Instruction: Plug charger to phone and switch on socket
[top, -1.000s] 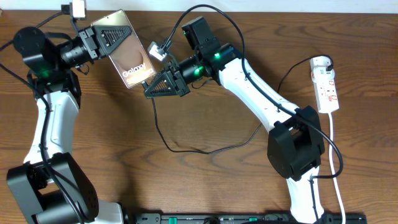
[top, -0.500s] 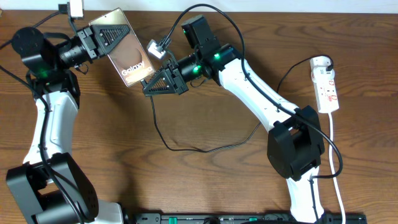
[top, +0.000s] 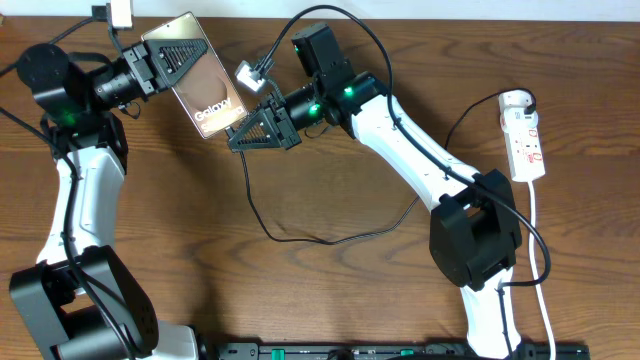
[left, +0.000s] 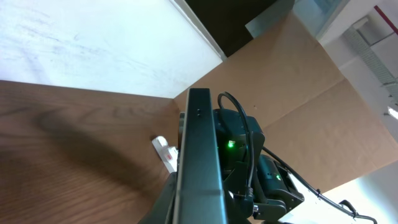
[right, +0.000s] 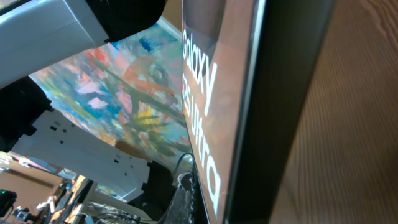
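Observation:
The fingers sit flush against the phone's lower edge (top: 222, 128), the cable (top: 246, 172) in line behind them, so it is now time for my right gripper to release the charger.
My left gripper (top: 168, 58) is shut on the phone (top: 203, 85) and holds it up, tilted, at the far left; "Galaxy" lettering faces up. In the left wrist view the phone (left: 199, 155) shows edge-on. My right gripper (top: 243, 140) is shut on the charger (top: 300, 240) near its connector tip, right at the phone's lower edge. In the right wrist view the phone face (right: 205, 93) shows at a steep slant, and the gripper's textured finger (right: 186, 205) with the cable touches its edge. The black cable loops across the table to its plug in the socket (top: 526, 140) at the right.
The socket's white cord (top: 540, 260) runs down the right edge. The right arm (top: 420, 150) spans the middle of the table. A white connector (top: 250, 76) hangs by the right wrist camera. A brown cardboard wall (left: 298, 74) stands behind.
My right gripper has crept left toward the phone's lower edge with the cable. The phone has shifted slightly left and back with the left gripper.

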